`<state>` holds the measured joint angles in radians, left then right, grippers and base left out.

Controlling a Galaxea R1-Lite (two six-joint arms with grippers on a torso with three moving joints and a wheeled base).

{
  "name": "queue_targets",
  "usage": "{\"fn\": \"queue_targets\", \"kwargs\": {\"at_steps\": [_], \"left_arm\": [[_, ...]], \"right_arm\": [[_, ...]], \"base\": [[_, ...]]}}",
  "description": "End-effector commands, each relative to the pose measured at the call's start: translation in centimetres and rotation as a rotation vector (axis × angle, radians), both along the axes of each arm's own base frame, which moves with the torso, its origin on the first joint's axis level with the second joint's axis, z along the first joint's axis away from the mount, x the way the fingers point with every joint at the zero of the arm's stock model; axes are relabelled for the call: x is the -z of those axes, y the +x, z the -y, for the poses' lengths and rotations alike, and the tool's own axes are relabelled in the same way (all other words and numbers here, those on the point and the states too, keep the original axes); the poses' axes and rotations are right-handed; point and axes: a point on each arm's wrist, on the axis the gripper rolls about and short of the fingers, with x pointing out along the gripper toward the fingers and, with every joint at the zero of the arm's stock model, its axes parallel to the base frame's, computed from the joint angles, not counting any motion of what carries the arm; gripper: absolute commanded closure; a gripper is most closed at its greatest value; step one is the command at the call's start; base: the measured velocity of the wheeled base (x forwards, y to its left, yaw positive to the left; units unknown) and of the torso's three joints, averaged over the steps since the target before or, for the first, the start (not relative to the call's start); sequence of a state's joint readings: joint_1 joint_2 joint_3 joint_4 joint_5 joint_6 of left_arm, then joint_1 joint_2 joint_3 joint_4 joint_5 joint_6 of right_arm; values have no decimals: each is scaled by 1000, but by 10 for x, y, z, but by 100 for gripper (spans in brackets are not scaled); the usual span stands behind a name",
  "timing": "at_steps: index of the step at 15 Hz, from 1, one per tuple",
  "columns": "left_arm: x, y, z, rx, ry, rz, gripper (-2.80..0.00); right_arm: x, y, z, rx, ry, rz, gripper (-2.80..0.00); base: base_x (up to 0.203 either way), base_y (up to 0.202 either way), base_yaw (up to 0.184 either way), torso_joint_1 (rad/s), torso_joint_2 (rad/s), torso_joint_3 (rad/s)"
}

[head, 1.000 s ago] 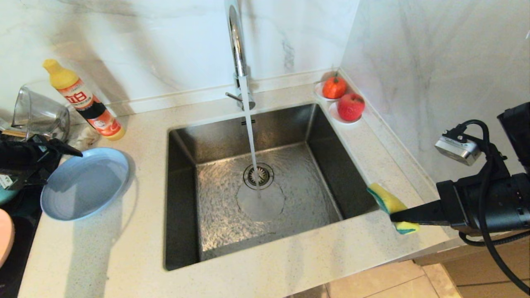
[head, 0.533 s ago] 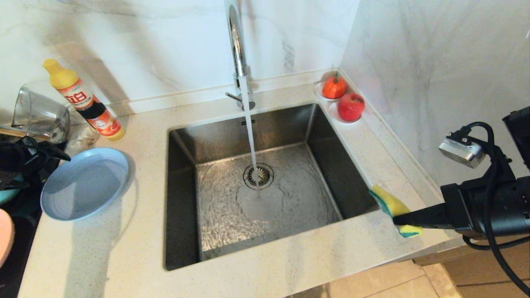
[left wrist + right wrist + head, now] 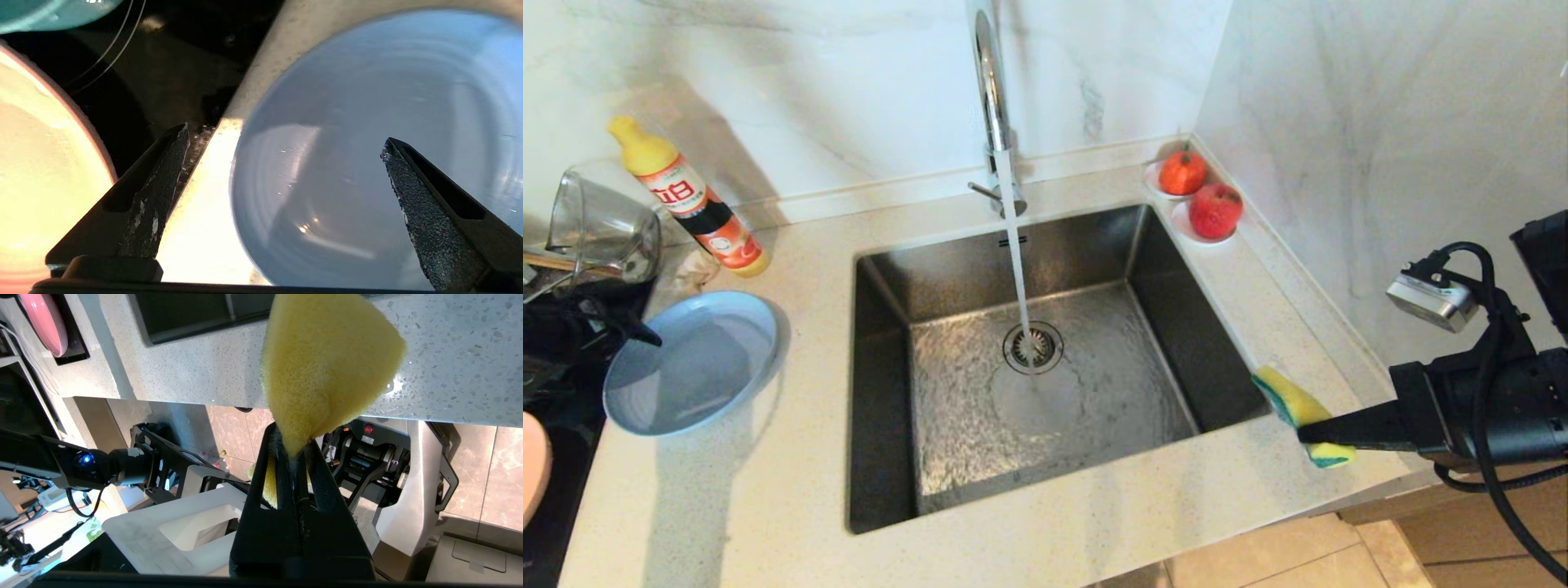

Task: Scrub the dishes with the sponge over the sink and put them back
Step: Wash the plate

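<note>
It isn't time to close on the plate yet: my left gripper's fingers are above the grey-blue plate's rim (image 3: 606,382) (image 3: 234,164) and the counter, so I need to first lower them.
The grey-blue plate (image 3: 690,363) lies flat on the counter left of the sink (image 3: 931,269). My left gripper (image 3: 637,333) hovers open at the plate's left rim, empty; in the left wrist view the plate (image 3: 367,122) fills the space between and beyond the open gripper (image 3: 284,134). A pink plate (image 3: 533,474) (image 3: 41,183) and a teal bowl (image 3: 49,12) sit on the dark surface further left. My right gripper (image 3: 1311,431) is shut on the yellow-green sponge (image 3: 1294,404) (image 3: 327,363) above the counter at the sink's right front corner.
Water runs from the chrome faucet (image 3: 988,82) onto the drain strainer (image 3: 1032,347). A dish-soap bottle (image 3: 690,200) and a glass jug (image 3: 600,229) stand at the back left. Two red fruits (image 3: 1201,194) sit at the back right corner by the wall. A black cooktop (image 3: 556,506) borders the counter's left.
My left gripper has shifted a little and come lower at the left rim of the grey-blue plate, which stays put. The right gripper with the sponge has hardly moved.
</note>
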<state>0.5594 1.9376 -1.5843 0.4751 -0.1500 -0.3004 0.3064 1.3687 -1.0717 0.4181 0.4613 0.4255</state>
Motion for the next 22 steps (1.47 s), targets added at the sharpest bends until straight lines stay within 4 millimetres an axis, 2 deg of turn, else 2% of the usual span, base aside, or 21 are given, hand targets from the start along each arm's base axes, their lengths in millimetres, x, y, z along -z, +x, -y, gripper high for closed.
{"fn": "queue_targets", "kwargs": {"at_steps": [1, 18, 19, 22], "left_arm": [[6, 3, -2, -1, -10, -12, -280], [21, 8, -1, 40, -84, -25, -280], [24, 9, -1, 39, -89, -32, 0], [28, 12, -3, 37, -88, -31, 0]], "right_arm": [[3, 3, -1, -1, -2, -17, 0], [5, 4, 0, 3, -5, -25, 0], [5, 4, 0, 2, -5, -24, 0], [5, 5, -1, 3, -5, -23, 0]], "base": [[0, 0, 0, 0, 0, 0], [0, 0, 0, 0, 0, 0], [0, 0, 0, 0, 0, 0], [0, 0, 0, 0, 0, 0]]}}
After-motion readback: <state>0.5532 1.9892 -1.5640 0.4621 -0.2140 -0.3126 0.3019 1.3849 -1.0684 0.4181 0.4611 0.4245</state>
